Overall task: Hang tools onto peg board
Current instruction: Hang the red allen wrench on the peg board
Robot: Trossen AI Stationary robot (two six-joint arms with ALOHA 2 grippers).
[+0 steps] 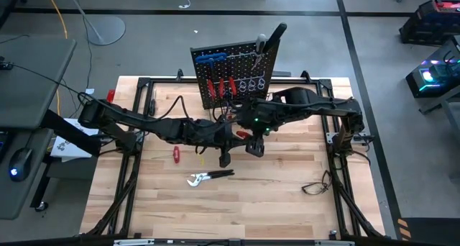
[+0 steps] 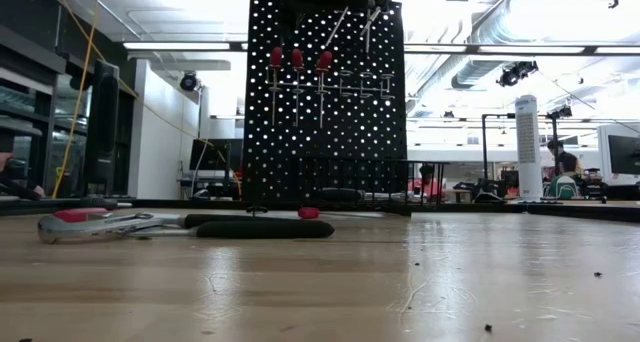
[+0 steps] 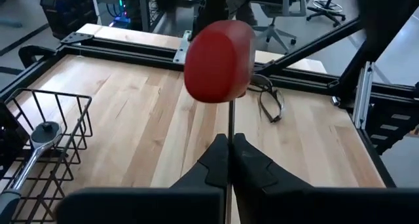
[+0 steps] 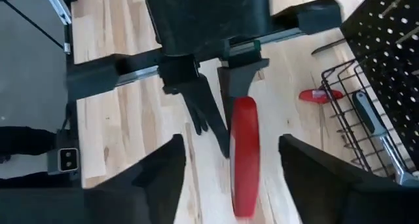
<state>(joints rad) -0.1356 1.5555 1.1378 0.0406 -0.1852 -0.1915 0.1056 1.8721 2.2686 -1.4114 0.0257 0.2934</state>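
Observation:
The allen wrench's thin metal stem needs to stay free to go into a peg board ring (image 1: 251,84), so my right gripper should grab the allen wrench by its red handle (image 1: 243,134) next.
A red-handled allen wrench hangs in the air over the middle of the table, in front of the peg board (image 1: 233,77). My left gripper (image 3: 229,160), reaching in from the table's left, is shut on its thin metal shaft. My right gripper (image 4: 230,152) comes down from above and is open. Its two fingers stand on either side of the red handle (image 4: 245,155) without touching it. More red-handled allen wrenches and blue tools (image 1: 210,57) hang on the board's hooks. My left gripper pinches the allen wrench's bare metal shaft (image 3: 230,129) between its two fingers, a little below the red handle. The fingers come nearly level from the table's left and lie across the shaft. The allen wrench is lifted clear of the table, handle end up.
Another red allen wrench and silver pliers (image 1: 205,178) with dark handles lie on the wooden table nearer the front. The board's wire basket (image 3: 46,139) holds a ratchet wrench (image 3: 39,135). A pair of black-framed glasses (image 1: 316,186) lies by the right frame rail.

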